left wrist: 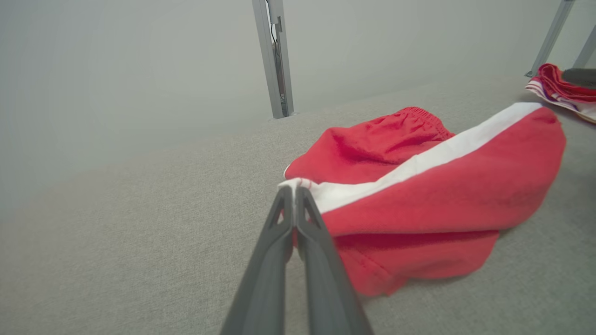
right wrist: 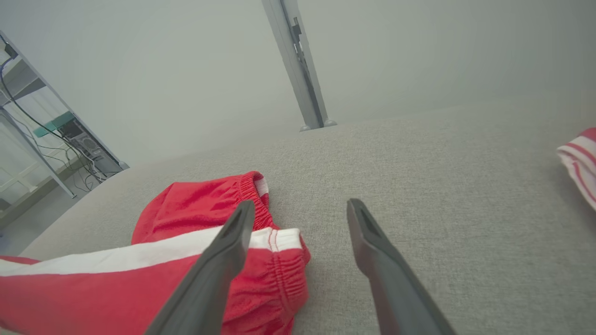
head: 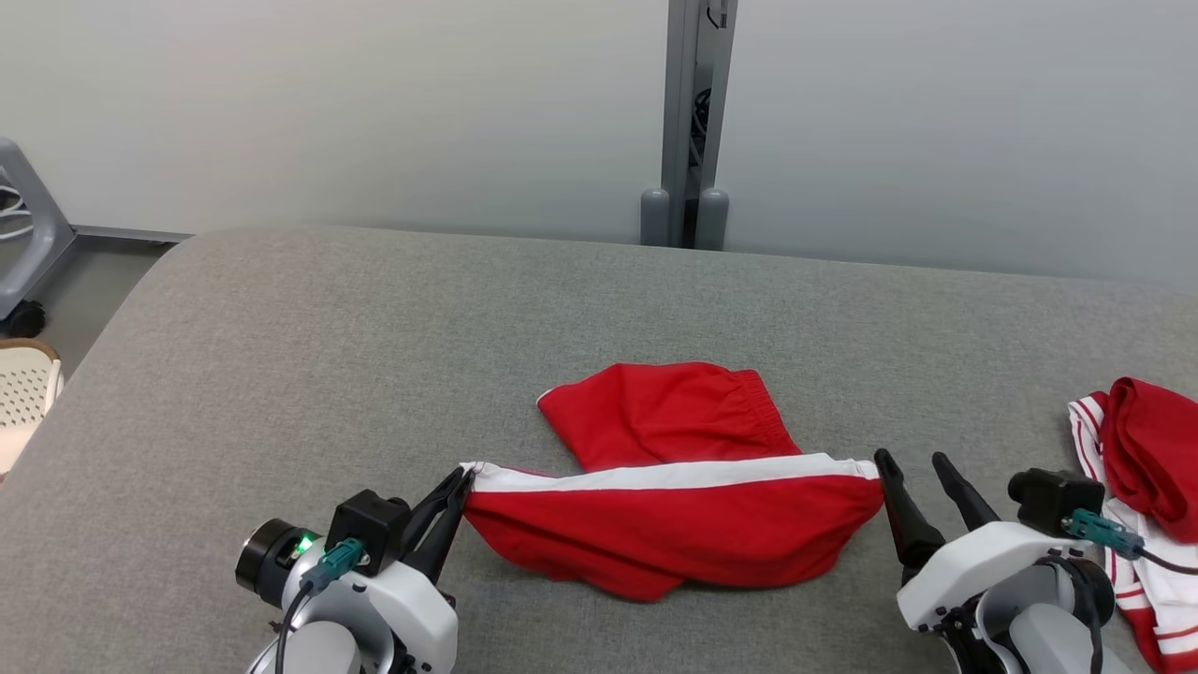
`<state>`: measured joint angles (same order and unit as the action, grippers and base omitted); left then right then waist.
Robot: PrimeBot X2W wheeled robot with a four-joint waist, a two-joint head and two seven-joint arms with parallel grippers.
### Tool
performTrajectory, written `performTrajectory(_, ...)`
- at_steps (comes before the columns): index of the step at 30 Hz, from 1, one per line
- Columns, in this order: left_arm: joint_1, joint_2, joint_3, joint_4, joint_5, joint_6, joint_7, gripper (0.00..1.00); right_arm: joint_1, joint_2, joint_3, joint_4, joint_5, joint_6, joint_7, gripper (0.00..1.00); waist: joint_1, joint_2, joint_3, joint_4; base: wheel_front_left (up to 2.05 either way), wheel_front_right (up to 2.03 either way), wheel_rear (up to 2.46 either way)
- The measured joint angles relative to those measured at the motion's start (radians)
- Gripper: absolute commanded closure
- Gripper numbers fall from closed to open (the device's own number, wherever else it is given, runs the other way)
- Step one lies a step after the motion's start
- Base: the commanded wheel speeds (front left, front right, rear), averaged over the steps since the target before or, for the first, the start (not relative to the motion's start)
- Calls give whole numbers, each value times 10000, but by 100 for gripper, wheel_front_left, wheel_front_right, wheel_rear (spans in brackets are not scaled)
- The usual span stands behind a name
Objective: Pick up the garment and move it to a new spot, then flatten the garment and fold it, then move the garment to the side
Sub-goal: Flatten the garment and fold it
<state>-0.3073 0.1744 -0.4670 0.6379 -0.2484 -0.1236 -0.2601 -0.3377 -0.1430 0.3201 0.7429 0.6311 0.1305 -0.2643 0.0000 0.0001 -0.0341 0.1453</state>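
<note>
I need to grab the garment next with my right gripper by the stripe's waistband end (head: 862, 468), as the garment's red cloth sags slack while its white-striped fold (head: 685, 474) stands up.
The garment (head: 674, 524) is a pair of red shorts with a white side stripe, lying rumpled on the grey padded table (head: 374, 356). My left gripper (head: 465, 479) is shut on the garment's left corner, at the end of the white stripe; the left wrist view shows the fingers (left wrist: 298, 218) pinching that white hem (left wrist: 298, 184). My right gripper (head: 913, 461) stands open just beside the garment's right end with its elastic waistband (right wrist: 279, 274); its left finger (right wrist: 228, 251) overlaps the cloth, and nothing is between the jaws.
A second red and white striped cloth (head: 1137, 487) lies bunched at the table's right edge, close behind my right wrist. A grey post (head: 693, 122) stands behind the table against the pale wall. A perforated white seat (head: 23, 393) sits off the left edge.
</note>
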Motion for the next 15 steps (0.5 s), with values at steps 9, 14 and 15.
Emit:
performTrajectory(9,15,-59,-36,-128,-92,0,-2,100,-495,-274,1152,755,245,2,-2,0,0,0,132,132,0,0,0)
performTrajectory(14,0,-81,-71,-148,-123,0,0,100,-739,-334,1720,1214,437,0,-2,0,0,0,252,251,0,0,0)
performTrajectory(15,-19,-82,-77,-148,-142,0,0,100,-799,-347,1799,1304,470,0,0,0,0,0,278,280,0,0,0)
